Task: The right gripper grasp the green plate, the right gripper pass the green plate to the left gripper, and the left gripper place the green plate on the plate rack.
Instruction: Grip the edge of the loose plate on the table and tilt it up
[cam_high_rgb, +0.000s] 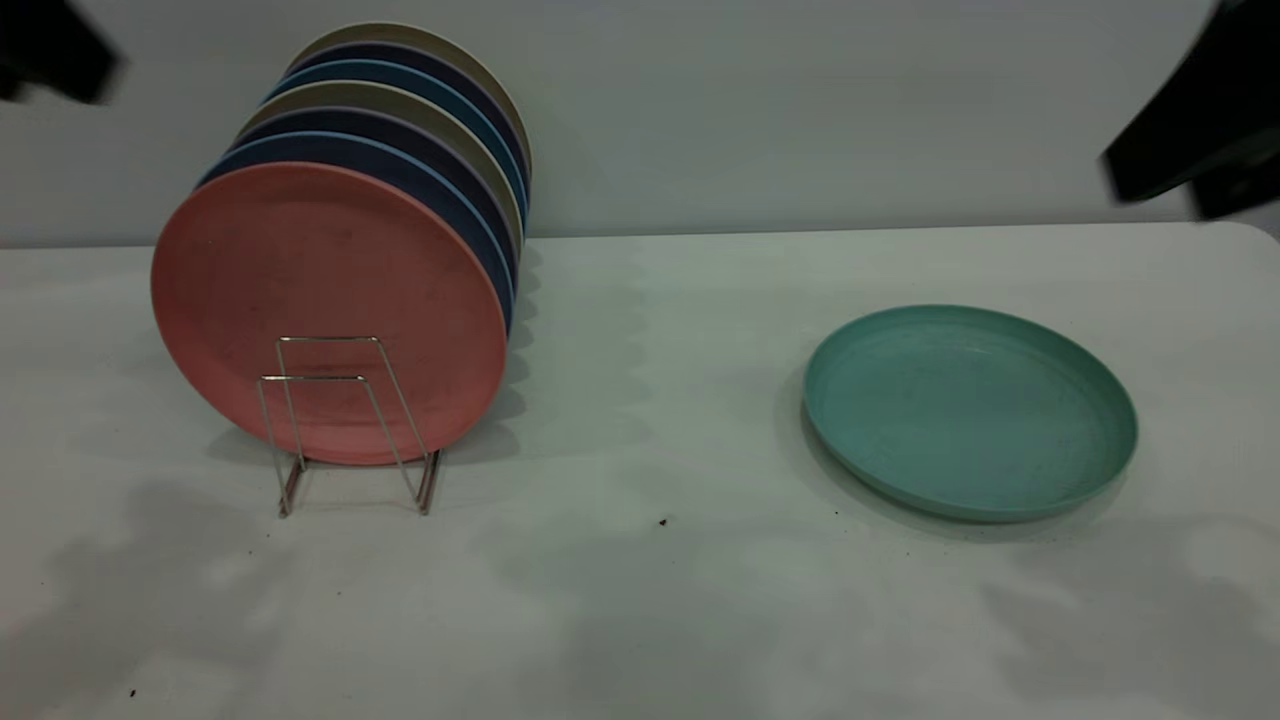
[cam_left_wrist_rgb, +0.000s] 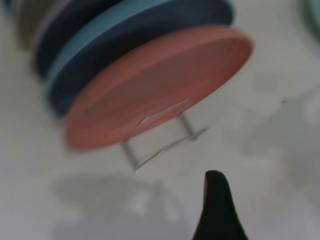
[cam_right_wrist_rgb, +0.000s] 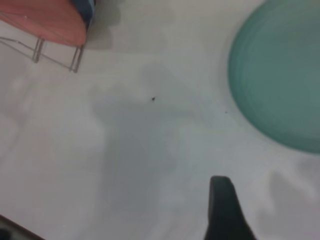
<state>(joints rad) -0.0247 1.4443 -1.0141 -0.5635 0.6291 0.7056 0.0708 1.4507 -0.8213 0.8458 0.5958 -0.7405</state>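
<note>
I need to hand the green plate over for the plate rack, so my right gripper should next pick it up by its rim (cam_high_rgb: 1125, 390).
The green plate (cam_high_rgb: 968, 410) lies flat on the white table at the right; it also shows in the right wrist view (cam_right_wrist_rgb: 280, 80). The plate rack (cam_high_rgb: 345, 430) stands at the left, with its two front wire loops bare in front of a salmon-pink plate (cam_high_rgb: 330, 310). My right gripper (cam_high_rgb: 1190, 150) hangs blurred high at the far right, above the green plate, apart from it. My left gripper (cam_high_rgb: 55, 55) is high at the far left, on the near side of the rack. Each wrist view shows one black finger (cam_left_wrist_rgb: 216, 205) (cam_right_wrist_rgb: 222, 205) alone over bare table, holding nothing.
Several more plates (cam_high_rgb: 420, 150), dark blue, teal-blue and beige, stand on edge in the rack behind the pink one. The rack and the pink plate also show in the left wrist view (cam_left_wrist_rgb: 160, 87). A grey wall runs behind the table.
</note>
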